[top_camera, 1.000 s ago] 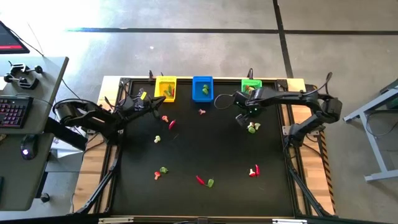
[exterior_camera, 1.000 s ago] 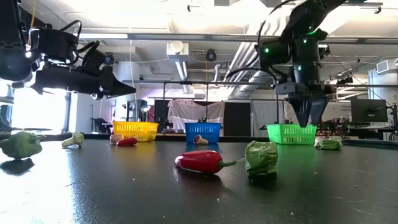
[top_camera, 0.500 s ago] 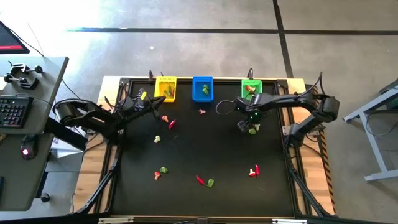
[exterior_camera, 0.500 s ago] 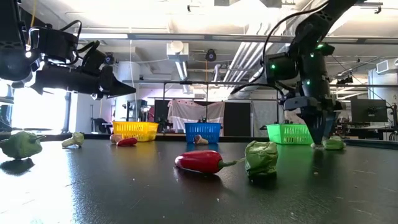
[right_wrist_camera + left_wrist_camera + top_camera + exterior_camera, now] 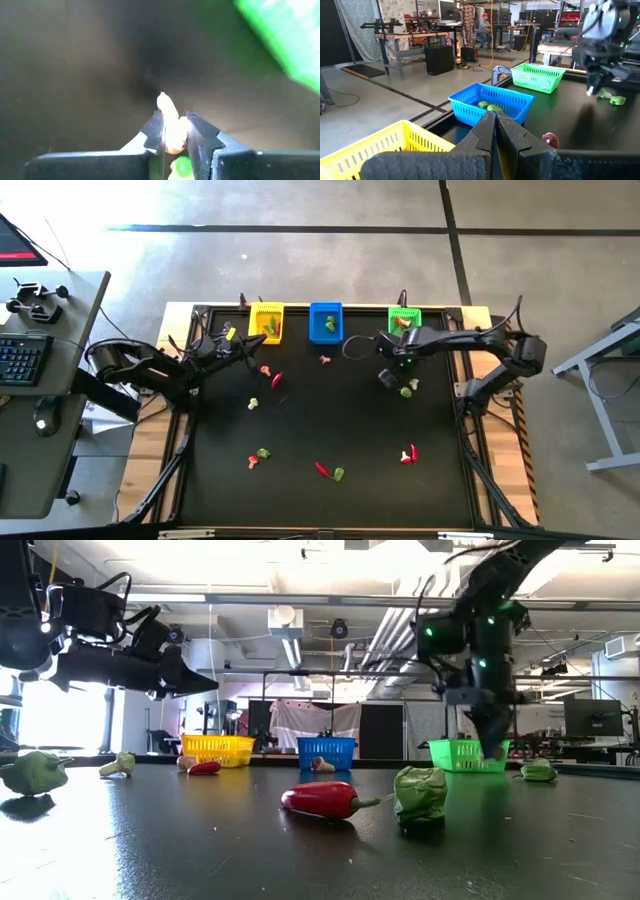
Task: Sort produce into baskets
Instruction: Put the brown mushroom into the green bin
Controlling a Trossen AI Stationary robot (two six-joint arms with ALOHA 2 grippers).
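The pale piece [image 5: 173, 125] is over the black table and would miss if released now, so it is too early to open. My right gripper moves it toward the green basket [image 5: 295, 40] first.
Three baskets stand in a row at the table's far edge: yellow [image 5: 266, 321], blue [image 5: 326, 321] and green [image 5: 404, 318]. Small produce lies scattered on the black table: a red chilli [image 5: 277, 379], a green piece [image 5: 405, 391], and more near the front [image 5: 338, 474]. My right gripper [image 5: 390, 377] points down in front of the green basket, shut on a pale piece of produce [image 5: 169, 122]. My left gripper [image 5: 258, 352] hovers shut and level near the yellow basket, holding nothing. My right gripper pinches the pale piece [image 5: 170, 131] between its two fingers, coming from above and pointing down. The piece's slim, tapering end [image 5: 164, 101] sticks out past the fingertips. In the left wrist view the piece [image 5: 590, 91] hangs clear of the table.
A green piece and a white one [image 5: 413, 384] lie just right of my right gripper. A mushroom-like piece [image 5: 325, 360] sits in front of the blue basket, which holds green pieces [image 5: 489, 106]. A chilli [image 5: 325, 800] and a green piece [image 5: 420, 792] lie near the front edge.
My right gripper has come down onto the small pieces in front of the green basket and shut on the pale one. It has then drawn a little toward the table's left with it. The green piece has stayed on the table.
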